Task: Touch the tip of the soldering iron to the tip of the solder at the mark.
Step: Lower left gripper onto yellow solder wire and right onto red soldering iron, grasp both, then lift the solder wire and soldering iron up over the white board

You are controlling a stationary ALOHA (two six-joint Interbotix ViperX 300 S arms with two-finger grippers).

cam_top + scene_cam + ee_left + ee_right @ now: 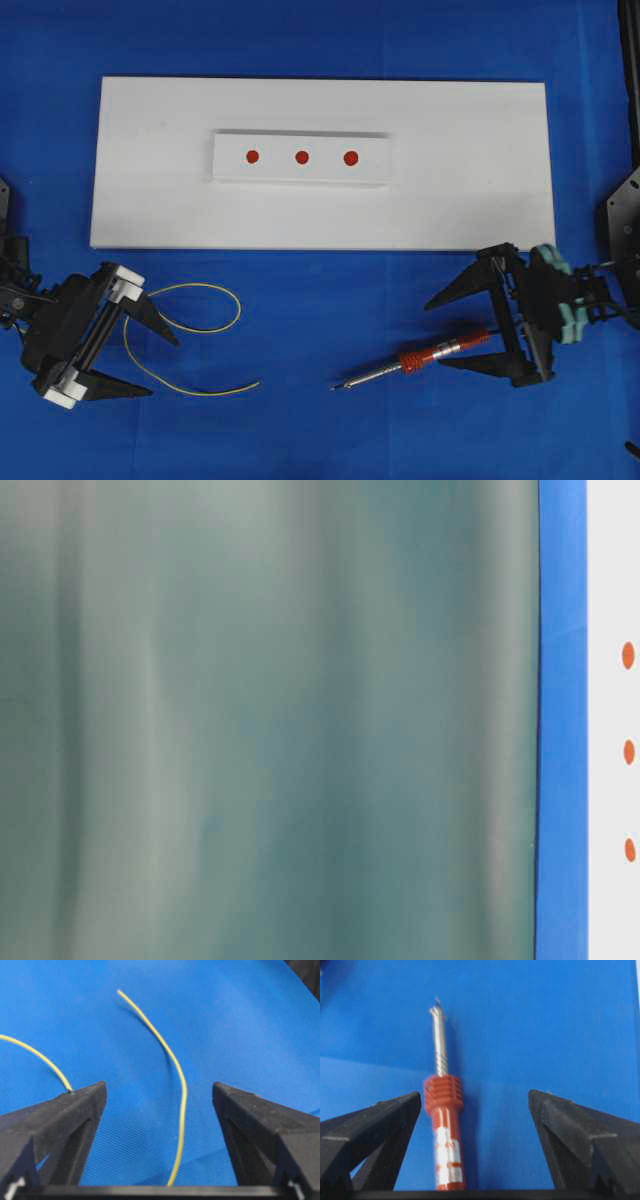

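Observation:
The left gripper will take hold of the solder along its yellow strand (pixel 150 372), so the solder's tip stays free to touch the iron (pixel 410 361) at the mark.
The soldering iron (pixel 410 361) lies on the blue mat, its tip pointing left. My right gripper (pixel 434 334) stands open around its red handle. In the right wrist view the iron (pixel 443 1092) lies between the fingers, close to the left one, and neither finger of the gripper (pixel 475 1095) presses it. The solder (pixel 200 286), a thin yellow wire, loops on the mat at lower left. My left gripper (pixel 163 367) is open over it. One strand of solder (pixel 182 1095) runs between the fingers of the left gripper (pixel 159 1087) untouched. Three red marks (pixel 301 157) sit on a small white block.
The small block (pixel 230 172) rests on a large white board (pixel 470 200) behind both grippers. A blurred grey-green surface (pixel 270 720) fills most of the table-level view. Only a blue strip and the red marks (pixel 629 751) show at its right edge.

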